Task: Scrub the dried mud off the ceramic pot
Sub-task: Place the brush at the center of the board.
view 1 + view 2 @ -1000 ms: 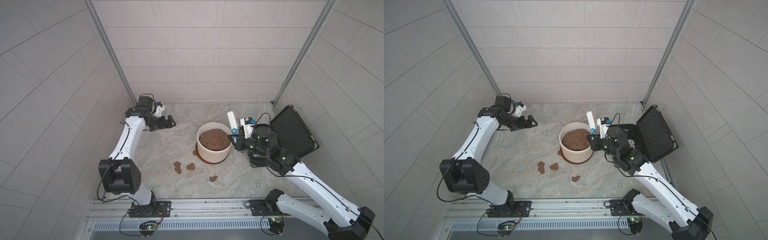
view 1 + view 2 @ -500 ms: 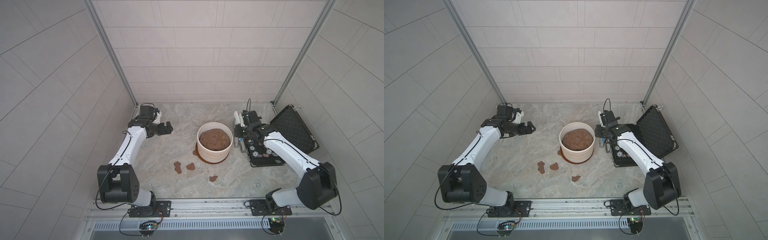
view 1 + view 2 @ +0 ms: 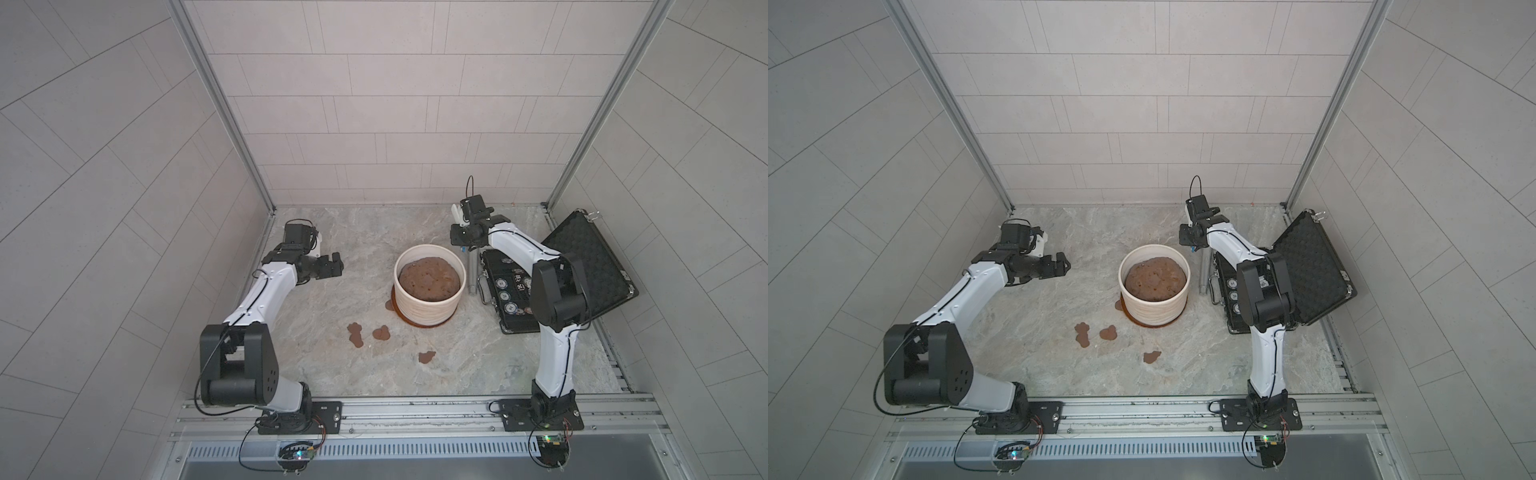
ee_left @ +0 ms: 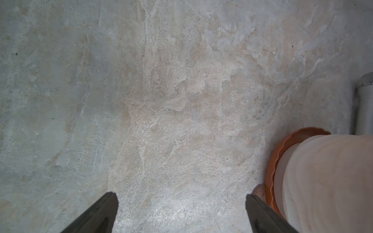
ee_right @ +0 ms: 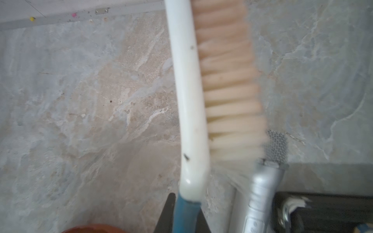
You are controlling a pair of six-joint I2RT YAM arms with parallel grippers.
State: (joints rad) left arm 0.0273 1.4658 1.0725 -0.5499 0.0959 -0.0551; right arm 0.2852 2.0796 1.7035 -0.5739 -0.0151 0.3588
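Note:
My right gripper keeps hold of the brush for now, as it hangs above the table and would drop if released. I should lower it about 8 cm and move it about 2 cm outward first, then let go.
The ceramic pot is cream-white and ribbed, stands on a reddish-brown saucer mid-floor and holds a brown soil mound. Dried mud shows as flat brown patches on the floor in front of it, plus one beside the saucer. My left gripper is open and empty, low over bare floor left of the pot. My right gripper is behind the pot's right side, shut on the blue handle of a white scrub brush.
A grey metal cylinder lies between the pot and an open black case holding chips at the right. Tiled walls close in the back and both sides. An aluminium rail runs along the front.
My right arm has dropped from a raised pose and carried the brush back behind the pot's right side. My left gripper has come a little lower and nearer, still open.

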